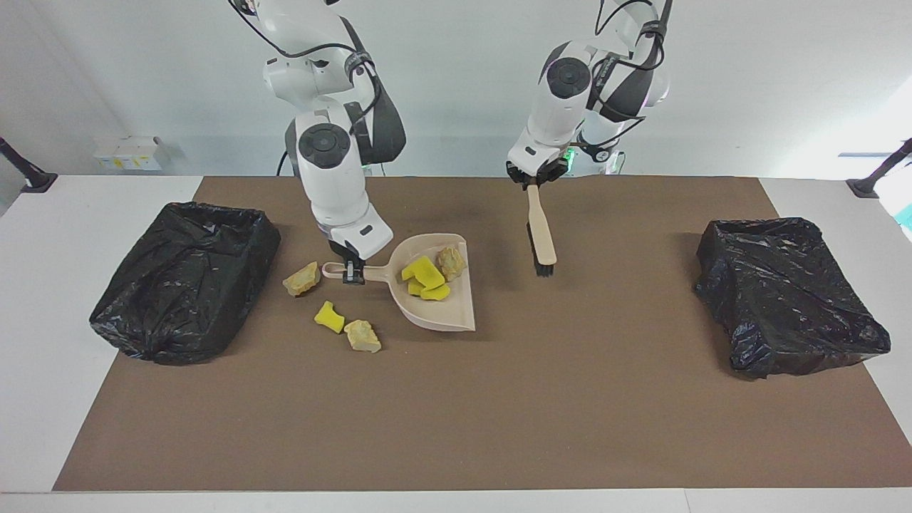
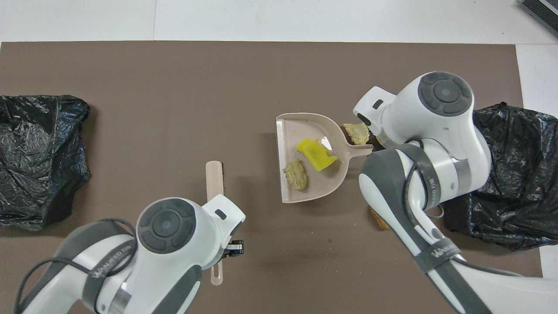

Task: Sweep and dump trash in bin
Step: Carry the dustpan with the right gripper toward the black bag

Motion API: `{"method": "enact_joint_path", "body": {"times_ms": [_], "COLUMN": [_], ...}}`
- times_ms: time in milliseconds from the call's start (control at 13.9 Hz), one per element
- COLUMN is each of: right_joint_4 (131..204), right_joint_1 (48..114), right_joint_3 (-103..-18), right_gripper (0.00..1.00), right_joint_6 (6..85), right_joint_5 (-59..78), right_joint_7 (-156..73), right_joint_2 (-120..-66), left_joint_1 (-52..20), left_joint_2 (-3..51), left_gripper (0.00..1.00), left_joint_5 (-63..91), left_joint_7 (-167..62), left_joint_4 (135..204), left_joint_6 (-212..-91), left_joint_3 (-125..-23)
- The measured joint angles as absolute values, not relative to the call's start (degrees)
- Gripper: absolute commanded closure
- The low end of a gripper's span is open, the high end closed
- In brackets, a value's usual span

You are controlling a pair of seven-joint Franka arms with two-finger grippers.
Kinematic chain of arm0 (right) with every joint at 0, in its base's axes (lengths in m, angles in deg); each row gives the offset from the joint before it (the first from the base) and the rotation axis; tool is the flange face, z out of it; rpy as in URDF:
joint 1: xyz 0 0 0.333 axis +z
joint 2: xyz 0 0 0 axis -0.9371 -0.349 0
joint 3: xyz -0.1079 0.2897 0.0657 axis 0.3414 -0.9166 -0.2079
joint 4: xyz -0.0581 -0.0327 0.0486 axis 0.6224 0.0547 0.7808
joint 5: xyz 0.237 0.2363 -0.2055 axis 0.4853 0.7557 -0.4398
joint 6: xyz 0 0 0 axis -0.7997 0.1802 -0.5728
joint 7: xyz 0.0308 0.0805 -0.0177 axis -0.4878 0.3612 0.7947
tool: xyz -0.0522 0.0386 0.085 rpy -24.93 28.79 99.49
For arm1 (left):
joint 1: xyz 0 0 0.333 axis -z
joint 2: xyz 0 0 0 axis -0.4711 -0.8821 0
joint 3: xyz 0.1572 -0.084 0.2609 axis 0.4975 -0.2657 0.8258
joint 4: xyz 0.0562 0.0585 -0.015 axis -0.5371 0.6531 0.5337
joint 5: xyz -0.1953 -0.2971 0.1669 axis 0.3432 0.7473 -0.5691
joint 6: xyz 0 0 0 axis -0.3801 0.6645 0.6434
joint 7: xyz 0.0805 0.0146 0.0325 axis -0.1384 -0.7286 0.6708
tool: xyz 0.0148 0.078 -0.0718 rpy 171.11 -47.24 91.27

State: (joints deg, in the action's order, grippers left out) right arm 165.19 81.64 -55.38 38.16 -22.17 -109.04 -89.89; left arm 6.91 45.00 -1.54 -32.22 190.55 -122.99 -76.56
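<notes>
The beige brush (image 2: pixel 214 180) is hanging above the brown mat in the overhead view, so the left gripper should keep hold of the brush for now. It should first lower the brush about 8 cm and move it about 7 cm diagonally, to the right and back toward the robot's base, then let go.
My right gripper (image 1: pixel 350 273) is shut on the handle of the beige dustpan (image 1: pixel 456 317), held just above the brown mat. In the pan lie yellow sponge pieces (image 1: pixel 424 274) (image 2: pixel 316 155) and a tan chunk (image 1: pixel 450 262) (image 2: pixel 296 174). More trash lies on the mat beside it: a tan chunk (image 1: pixel 302 278), a yellow piece (image 1: pixel 328 316) and another tan chunk (image 1: pixel 363 335). A brown nugget (image 2: pixel 379 220) peeks out under the right arm. My left gripper (image 1: pixel 533 182) is shut on the brush (image 1: pixel 541 239) (image 2: pixel 214 179), which hangs bristles down over the mat.
A bin lined with a black bag (image 1: pixel 185 278) (image 2: pixel 510 174) stands at the right arm's end of the table. A second one (image 1: pixel 787 292) (image 2: pixel 41 157) stands at the left arm's end. The brown mat (image 1: pixel 456 413) covers most of the table.
</notes>
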Motion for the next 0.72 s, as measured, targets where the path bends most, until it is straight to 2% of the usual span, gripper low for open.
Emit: {"method": "enact_joint_path", "body": {"times_ms": [215, 718], "right_joint_4": [162.07, 160.52], "right_joint_1": [76.03, 60.77], "right_joint_3": [-55.19, -54.61], "right_gripper": [1.0, 1.0], "right_joint_6": [33.83, 33.03], "right_joint_5": [-21.89, -21.99], "right_joint_7": [-112.87, -118.31], "right_joint_2": [-89.14, -87.84], "left_joint_1": [10.37, 14.29], "left_joint_2": [44.89, 42.68], "left_gripper": [1.0, 1.0], "left_joint_5": [-1.51, 2.4], "left_joint_7": [-28.3, -26.13], "left_joint_4": [194.73, 196.27], "left_joint_6": [-129.47, -134.63], "left_joint_3": [-77.05, -77.08]}}
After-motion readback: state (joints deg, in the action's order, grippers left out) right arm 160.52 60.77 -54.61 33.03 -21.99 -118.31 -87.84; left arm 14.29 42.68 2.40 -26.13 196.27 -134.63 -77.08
